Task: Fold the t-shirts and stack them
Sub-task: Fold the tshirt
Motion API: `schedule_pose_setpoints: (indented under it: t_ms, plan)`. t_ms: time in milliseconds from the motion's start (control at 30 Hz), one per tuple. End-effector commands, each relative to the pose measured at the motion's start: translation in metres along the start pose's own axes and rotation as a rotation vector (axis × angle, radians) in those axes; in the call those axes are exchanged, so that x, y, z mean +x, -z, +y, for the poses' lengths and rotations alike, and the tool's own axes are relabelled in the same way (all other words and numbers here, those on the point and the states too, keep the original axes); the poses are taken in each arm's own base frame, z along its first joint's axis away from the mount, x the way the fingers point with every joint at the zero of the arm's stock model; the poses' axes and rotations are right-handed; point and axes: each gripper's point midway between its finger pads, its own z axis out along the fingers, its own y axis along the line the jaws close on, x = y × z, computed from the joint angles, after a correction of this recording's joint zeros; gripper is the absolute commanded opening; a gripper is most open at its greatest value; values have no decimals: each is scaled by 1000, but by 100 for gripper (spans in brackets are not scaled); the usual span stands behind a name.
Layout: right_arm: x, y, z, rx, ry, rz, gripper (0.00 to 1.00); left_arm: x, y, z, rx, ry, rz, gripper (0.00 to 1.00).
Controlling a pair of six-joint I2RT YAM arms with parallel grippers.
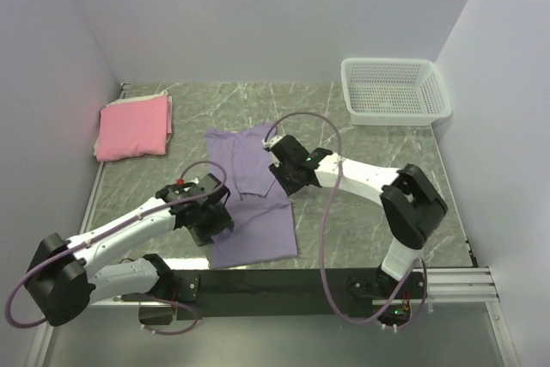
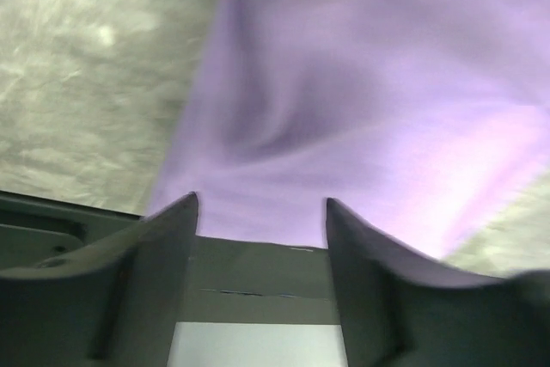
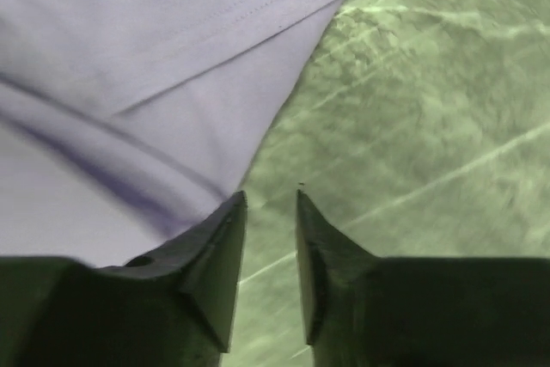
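My right gripper is going to grab the lavender-purple t-shirt [image 1: 255, 199] next by its near hem corner [image 1: 295, 254], as it needs to. That leaves the t-shirt's body free to fold the hem over.
A lavender-purple t-shirt [image 1: 255, 199] lies partly spread on the green marble table, mid-front. It also shows in the left wrist view [image 2: 344, 83] and in the right wrist view [image 3: 129, 58]. A pink t-shirt [image 1: 133, 126] lies folded at the far left. My left gripper [image 1: 213, 221] hangs over the lavender shirt's left side; its jaws [image 2: 262, 204] stand wide apart and empty. My right gripper [image 1: 284, 178] is at the shirt's right edge by the sleeve. Its jaws [image 3: 271, 197] are a narrow gap apart, with bare table between them.
A white mesh basket [image 1: 394, 90] stands at the back right corner. White walls close the table on the left, back and right. The black mounting rail [image 1: 284, 281] runs along the near edge, just below the shirt's hem.
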Motion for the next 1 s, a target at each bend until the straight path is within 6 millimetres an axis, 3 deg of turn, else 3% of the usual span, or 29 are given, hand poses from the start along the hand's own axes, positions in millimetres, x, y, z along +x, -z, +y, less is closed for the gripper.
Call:
schedule_pose_setpoints:
  t_ms: [0, 67, 267, 300, 500, 700, 967]
  plan:
    - [-19, 46, 10, -73, -193, -83, 39, -23, 28, -11, 36, 7, -112, 68]
    - [-7, 59, 17, -106, -259, -41, 44, -23, 32, -11, 42, 5, -114, 71]
    - [34, 81, 49, -251, -501, 76, 51, -6, 14, 13, -12, -11, -47, 75]
    - [48, 84, 55, -279, -530, 110, 51, -3, 10, 19, -18, -13, -36, 75]
    - [97, 87, 75, -281, -650, 234, 54, 14, -4, 32, -13, -48, 35, 77]
    - [108, 87, 96, -278, -681, 274, 59, 18, -14, 33, -16, -107, 62, 71]
    - [130, 72, 116, -238, -647, 387, 57, 29, -27, 42, -57, -147, 125, 58]
